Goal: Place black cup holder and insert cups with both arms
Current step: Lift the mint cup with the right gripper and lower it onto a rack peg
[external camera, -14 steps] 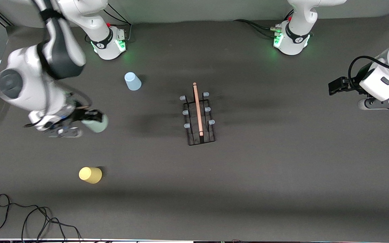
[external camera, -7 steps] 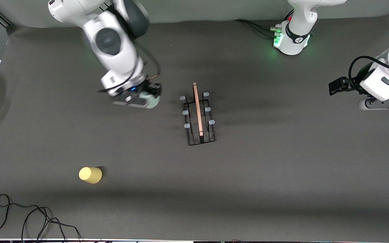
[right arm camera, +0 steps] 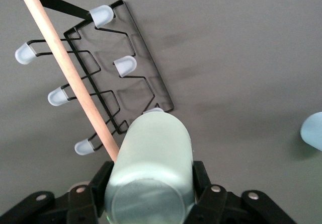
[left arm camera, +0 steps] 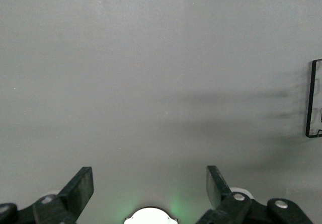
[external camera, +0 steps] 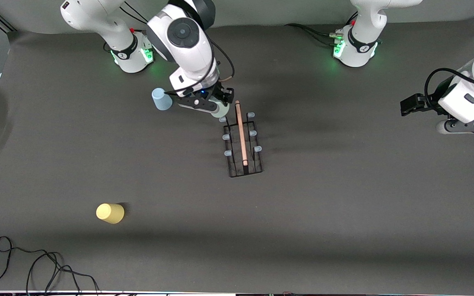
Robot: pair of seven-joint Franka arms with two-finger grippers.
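Note:
The mint cup hangs above the bare cap of the holder's end peg, so my right gripper should lower it onto that peg before releasing.
The black cup holder (external camera: 241, 135) stands mid-table, its wooden rod handle on top and blue-capped prongs on both sides. My right gripper (external camera: 221, 107) is shut on the pale mint cup (external camera: 221, 111), held base up over the holder's end nearest the robot bases. In the right wrist view the cup (right arm camera: 153, 153) sits between the fingers (right arm camera: 199, 176), above the holder (right arm camera: 66, 65). The pale blue cup (external camera: 161, 99) stands toward the right arm's end. The yellow cup (external camera: 110, 213) lies nearer the front camera. My left gripper (external camera: 410, 105) waits open and empty (left arm camera: 148, 186) at the left arm's end.
Black cables (external camera: 35, 267) lie at the table's front corner at the right arm's end. The two green-lit arm bases (external camera: 132, 51) stand along the back edge. A corner of the holder (left arm camera: 307, 103) shows in the left wrist view. The blue cup (right arm camera: 313, 131) shows in the right wrist view.
My right arm has swung from the right arm's end of the table to the holder, carrying the mint cup. The left arm has not moved.

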